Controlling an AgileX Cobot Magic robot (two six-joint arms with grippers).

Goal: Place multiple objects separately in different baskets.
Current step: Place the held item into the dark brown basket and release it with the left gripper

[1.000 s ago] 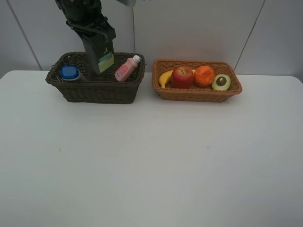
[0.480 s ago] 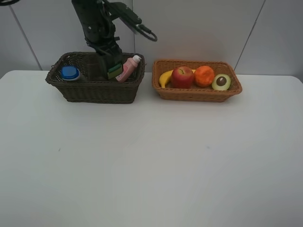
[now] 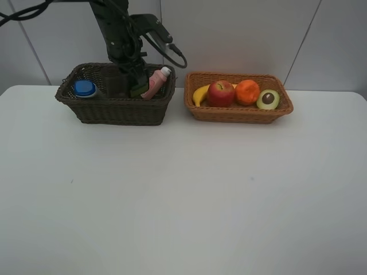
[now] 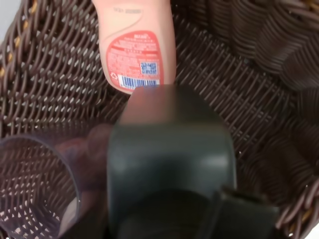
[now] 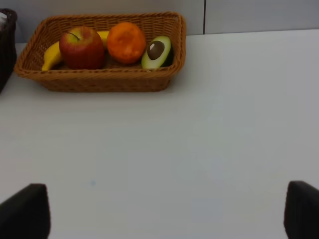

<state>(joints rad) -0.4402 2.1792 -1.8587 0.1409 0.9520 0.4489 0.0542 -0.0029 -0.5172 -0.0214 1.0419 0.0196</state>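
I need to open my left gripper: the dark pump bottle is inside the dark brown basket (image 3: pixel 114 104), below its rim, so the bottle would remain in.
My left gripper (image 3: pixel 134 75) reaches down into the dark brown basket (image 3: pixel 114 104), shut on the dark pump bottle (image 4: pixel 169 164), whose green label (image 3: pixel 138 90) shows beside the small pink bottle (image 3: pixel 153 84). In the left wrist view the pink bottle (image 4: pixel 135 45) lies on the basket's weave (image 4: pixel 239 89), and the pink translucent cup (image 4: pixel 35 184) stands close by. The blue-capped shampoo bottle (image 3: pixel 85 88) sits at that basket's left end. The light basket (image 3: pixel 241 115) holds the banana (image 3: pixel 200 93), apple (image 3: pixel 221 93), orange (image 3: pixel 247 91) and avocado half (image 3: pixel 268 99). My right gripper (image 5: pixel 162 214) stands open over bare table.
The two baskets stand side by side at the back of the white table (image 3: pixel 183 195), close to the grey wall (image 3: pixel 241 34). A black cable (image 3: pixel 172 54) loops off the left arm above the dark basket's right end.
The left arm has lowered the dark pump bottle from above the dark basket down into it, next to the pink bottle. The fruit basket and the right gripper have not moved.
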